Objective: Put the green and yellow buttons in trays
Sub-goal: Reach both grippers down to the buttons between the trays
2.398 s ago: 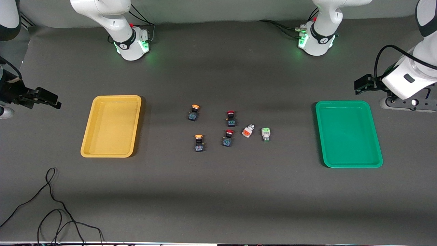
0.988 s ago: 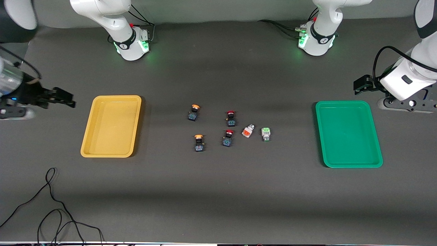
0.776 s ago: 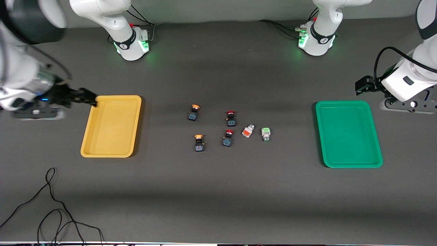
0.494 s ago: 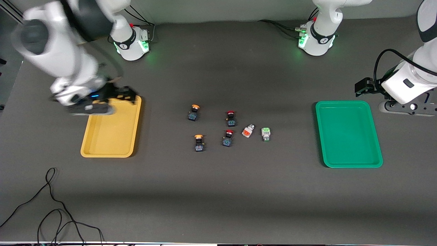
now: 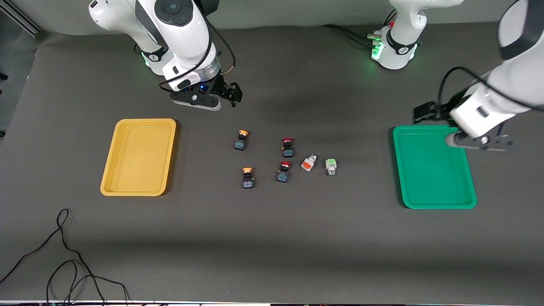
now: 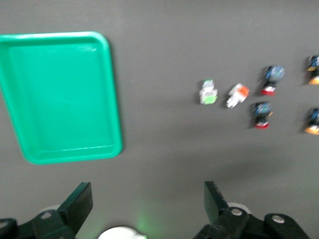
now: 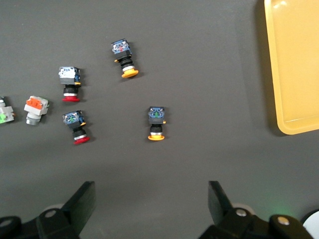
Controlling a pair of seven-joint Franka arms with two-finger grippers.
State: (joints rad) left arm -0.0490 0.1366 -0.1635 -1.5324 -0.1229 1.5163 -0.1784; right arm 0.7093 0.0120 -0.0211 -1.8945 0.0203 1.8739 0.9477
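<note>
The green button needs to go in the green tray [image 5: 429,170], so my left gripper needs to grab the button by its green base [image 5: 331,162] next.
Two yellow-capped buttons [image 5: 241,140] [image 5: 247,177] on black-blue bodies lie mid-table. A white button with a green face [image 5: 330,166] and one with an orange-red face [image 5: 309,162] lie nearer the green tray [image 5: 429,170]. The yellow tray [image 5: 140,157] lies toward the right arm's end. My right gripper [image 5: 233,94] is open and empty in the air, over bare table just short of the buttons; its wrist view shows both yellow caps [image 7: 124,59] [image 7: 156,122]. My left gripper [image 5: 423,112] is open and empty over the green tray's corner [image 6: 60,94].
Two red-capped black-blue switches [image 5: 287,147] [image 5: 284,171] lie between the yellow-capped and white buttons. Loose black cables [image 5: 63,255] lie on the table near the front camera at the right arm's end. Both arm bases stand along the table's edge farthest from the camera.
My right arm has swung in from off the table's end, across the yellow tray, to the middle near the buttons. My left gripper has moved in to the green tray's corner.
</note>
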